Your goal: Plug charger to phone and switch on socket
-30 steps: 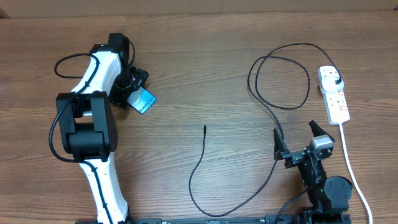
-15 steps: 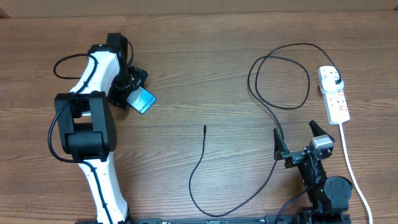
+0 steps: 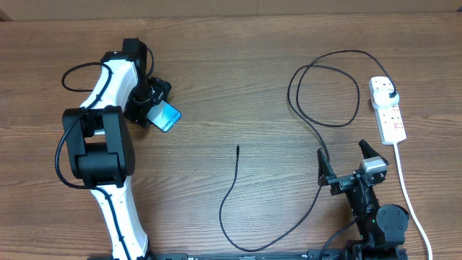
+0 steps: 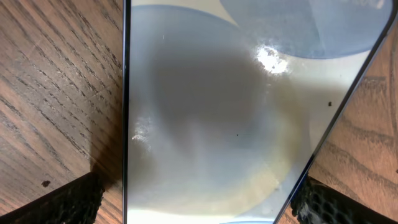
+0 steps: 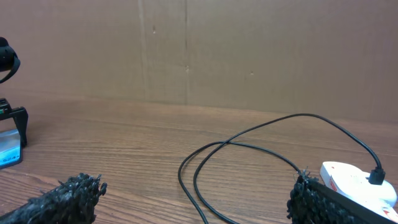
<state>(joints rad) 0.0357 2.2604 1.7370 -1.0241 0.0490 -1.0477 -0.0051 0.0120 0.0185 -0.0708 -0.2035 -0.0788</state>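
My left gripper closes on the phone now: its fingers reach down level with the phone's (image 3: pixel 169 118) dark edges, so it is time to close. Closing now would catch the phone.
The phone (image 3: pixel 169 118) lies at the far left of the table, and its pale screen fills the left wrist view (image 4: pixel 217 112). My left gripper (image 3: pixel 154 109) straddles it, with a finger on each side (image 4: pixel 199 190); wood shows between the left finger and the phone's edge. The charger cable (image 3: pixel 232 189) runs from its free tip (image 3: pixel 238 148) at mid-table in loops to the black plug head (image 3: pixel 390 94), seated in the white socket strip (image 3: pixel 390 117). My right gripper (image 3: pixel 341 149) is open and empty, with the cable (image 5: pixel 211 163) beyond the fingers (image 5: pixel 196 193).
The strip's white cord (image 3: pixel 406 189) runs down the right edge of the table past my right arm. In the right wrist view the strip (image 5: pixel 351 180) sits at the right, and a brown cardboard wall (image 5: pixel 199 50) stands behind the table.
The left arm has shifted very slightly at the phone. The cable, strip and right arm have not moved.
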